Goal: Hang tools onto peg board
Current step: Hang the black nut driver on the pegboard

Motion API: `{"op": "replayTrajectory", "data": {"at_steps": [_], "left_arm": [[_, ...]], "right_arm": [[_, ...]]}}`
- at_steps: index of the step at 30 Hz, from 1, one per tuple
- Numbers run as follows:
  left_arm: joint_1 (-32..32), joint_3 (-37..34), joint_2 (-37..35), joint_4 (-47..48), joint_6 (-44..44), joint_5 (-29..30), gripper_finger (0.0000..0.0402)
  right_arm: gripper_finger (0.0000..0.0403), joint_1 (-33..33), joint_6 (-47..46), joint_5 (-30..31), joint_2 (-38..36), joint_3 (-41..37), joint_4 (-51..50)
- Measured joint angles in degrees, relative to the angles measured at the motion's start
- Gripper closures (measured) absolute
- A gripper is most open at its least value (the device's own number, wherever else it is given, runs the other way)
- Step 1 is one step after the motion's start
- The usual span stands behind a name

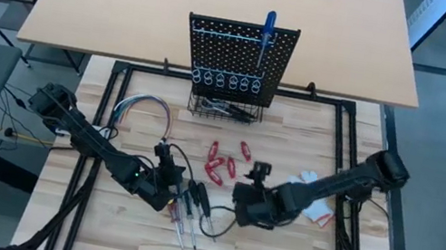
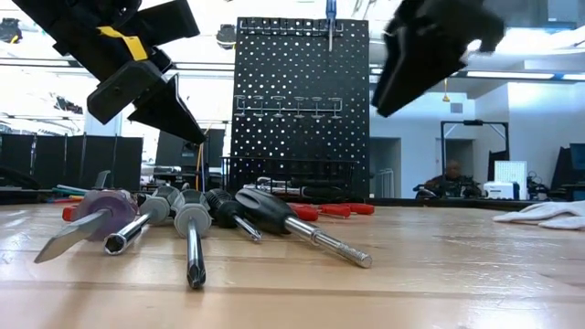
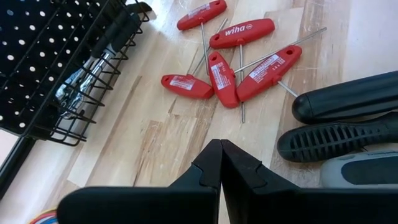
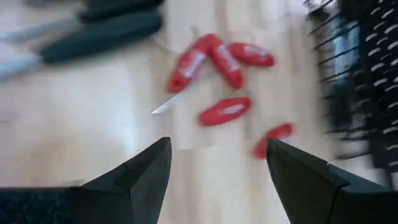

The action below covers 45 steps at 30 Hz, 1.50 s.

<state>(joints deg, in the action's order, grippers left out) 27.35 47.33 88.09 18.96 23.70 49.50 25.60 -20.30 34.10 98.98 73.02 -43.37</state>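
Note:
The black nut driver should hang on the peg board [image 1: 237,59], so my right gripper will next grab the nut driver by its handle [image 1: 203,197].
The black peg board [image 1: 237,59] stands upright at the table's far side, with one blue-handled screwdriver [image 1: 266,39] hanging on it and a wire basket [image 1: 226,107] at its base. Several red T-handled tools [image 1: 225,162] lie loose in the middle of the table. Several screwdrivers [image 1: 189,211] lie side by side nearer the front edge. My left gripper [image 3: 221,165] is shut and hovers above the table beside the screwdrivers' handles [image 3: 348,124]. My right gripper [image 4: 217,165] is open and hangs in the air just right of the red tools [image 4: 217,68], nothing between its fingers.
A bundle of coloured wires [image 1: 143,111] lies at the far left of the table. A white glove [image 1: 315,204] lies at the right under my right arm. The basket [image 3: 81,81] holds some dark tools. Bare wood lies along the front edge.

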Motion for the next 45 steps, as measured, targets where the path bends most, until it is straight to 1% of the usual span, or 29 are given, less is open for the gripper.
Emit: {"op": "replayTrajectory", "data": {"at_steps": [2, 4, 5, 8, 10, 12, 13, 16, 19, 21, 23, 26, 28, 31, 32, 34, 38, 40, 42, 45], "left_arm": [[0.18, 0.0, 0.0, 0.04, -1.24, -0.16, 0.0401], [0.93, 0.0, 0.0, 0.14, -4.66, -0.74, 0.0401], [1.74, 0.0, 0.0, 0.33, -6.58, -1.51, 0.0401], [4.5, 0.41, 0.0, -0.45, -8.58, -4.13, 0.0401], [5.45, 1.27, 0.0, -2.81, -8.66, -9.27, 0.0401], [5.64, 1.44, 0.5, -6.82, -7.79, -16.03, 0.0401], [5.6, 1.44, 1.39, -9.11, -7.57, -18.43, 0.0401], [5.49, 1.42, 5.61, -14.88, -8.54, -20.97, 0.0401], [4.46, 1.47, 10.68, -21.09, -10.1, -21.94, 0.0401], [4.02, 2.27, 12.76, -20.98, -9.76, -21.49, 0.0402], [3.98, 3.19, 13.03, -18.14, -7.68, -20.7, 0.0401], [4.36, 3.93, 12.3, -13.58, -4.22, -17.54, 0.0402], [4.61, 3.93, 11.6, -12.52, -2.76, -16.39, 0.0401], [4.88, 3.93, 10.66, -9.01, 0.33, -14.84, 0.0402], [4.92, 3.93, 10.42, -7.66, 1.5, -14.59, 0.0402], [5.24, 3.93, 9.9, -4.32, 4.37, -12.72, 0.0401], [6.38, 3.93, 8.37, -0.05, 9.14, -8.68, 0.0402], [6.92, 3.93, 8.11, -0.33, 9.9, -8.21, 0.0402], [7.07, 3.93, 8.11, -0.9, 10.01, -8.09, 0.0401], [7.1, 3.93, 8.11, -2.23, 10.08, -7.91, 0.0402]], "right_arm": [[0.0134, 1.38, -3.5, -6.45, -0.82, -2.31, 5.7], [0.0134, 2.77, -6.64, -13.33, -0.38, -4.54, 13.53], [0.0134, 3.32, -8.48, -15.34, 0.29, -5.2, 17.48], [0.0134, 4.11, -14.64, -16.95, 3.49, -5.5, 26.33], [0.0134, 3.6, -18.18, -18.12, 5.96, -5.49, 30.45], [0.0134, 2.65, -19.39, -21.2, 9.06, -4.46, 31.66], [0.0134, 2.1, -19.71, -22.41, 10.3, -3.75, 31.01], [0.0134, 0.1, -19.91, -23.02, 12.61, -0.37, 27.87], [0.0134, -2.21, -20.26, -21.78, 13.57, 2.58, 23.91], [0.0134, -3.43, -20.37, -21.59, 13.91, 3.79, 21.93], [0.0134, -4.16, -20.37, -20.51, 13.68, 4.88, 18.99], [0.0134, -4.02, -19.05, -15.7, 11.56, 5.99, 11.41], [0.0134, -3.81, -18.1, -12.79, 9.77, 5.96, 5.95], [0.0134, -4.36, -16.65, -11.67, 7.78, 4.5, 2.44], [0.0134, -4.45, -15.73, -11.75, 7.47, 3.87, 2.8], [0.0134, -4.49, -13.73, -13.29, 7.34, 2.06, 7.07], [0.0134, -4.74, -12.94, -18.55, 9.16, -1.57, 22.54], [0.0134, -4.97, -15.03, -18.47, 11.28, -1.61, 28.39], [0.0134, -5.34, -17.19, -16.99, 13.14, -0.49, 29.32], [0.0134, -6.03, -19.78, -15.26, 15.76, 2.44, 27.49]]}}
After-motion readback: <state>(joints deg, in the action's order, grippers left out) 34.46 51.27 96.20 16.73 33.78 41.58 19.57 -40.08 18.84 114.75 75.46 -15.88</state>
